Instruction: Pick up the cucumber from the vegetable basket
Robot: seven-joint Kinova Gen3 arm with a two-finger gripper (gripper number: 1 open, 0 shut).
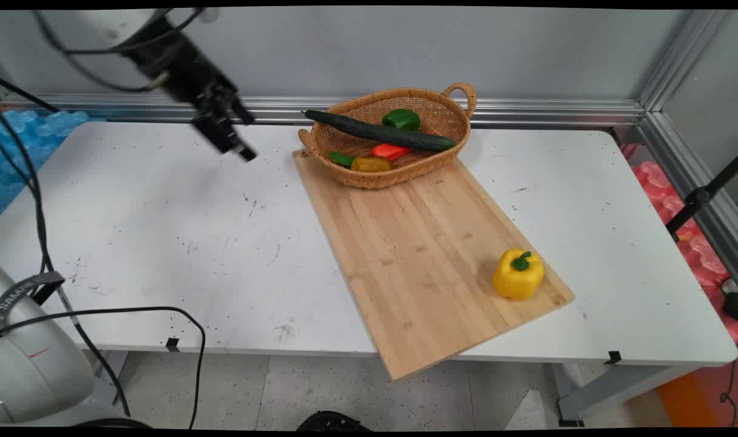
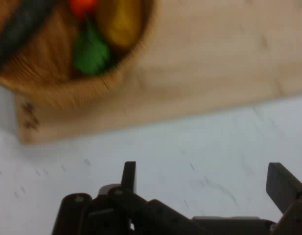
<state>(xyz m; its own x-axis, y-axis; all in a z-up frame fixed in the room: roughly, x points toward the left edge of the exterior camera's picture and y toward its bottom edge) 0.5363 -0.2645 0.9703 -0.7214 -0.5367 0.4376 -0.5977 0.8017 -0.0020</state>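
My gripper picks up the cucumber by its middle (image 1: 380, 133) next, to lift it out of the wicker basket and onto the cutting board (image 1: 423, 255).
My black gripper (image 1: 238, 145) hangs above the white table (image 1: 162, 230), left of the wicker basket (image 1: 360, 177) and apart from it. Its two fingers stand wide apart and hold nothing; in the hand view the open gripper (image 2: 204, 178) hovers over bare table. The basket (image 2: 67, 90) sits on the far end of a wooden cutting board (image 1: 423, 255) and holds a long dark cucumber (image 1: 378, 132), a green pepper (image 1: 401, 119), a red piece (image 1: 390, 150) and a yellowish piece (image 1: 372, 164). A yellow bell pepper (image 1: 517, 274) stands on the board's near right corner.
The board's near corner (image 1: 405, 367) juts past the table's front edge. Black cables (image 1: 38, 200) hang at the left. A metal rail (image 1: 557, 112) runs along the wall behind the table. A black stand (image 1: 703, 200) leans at the right.
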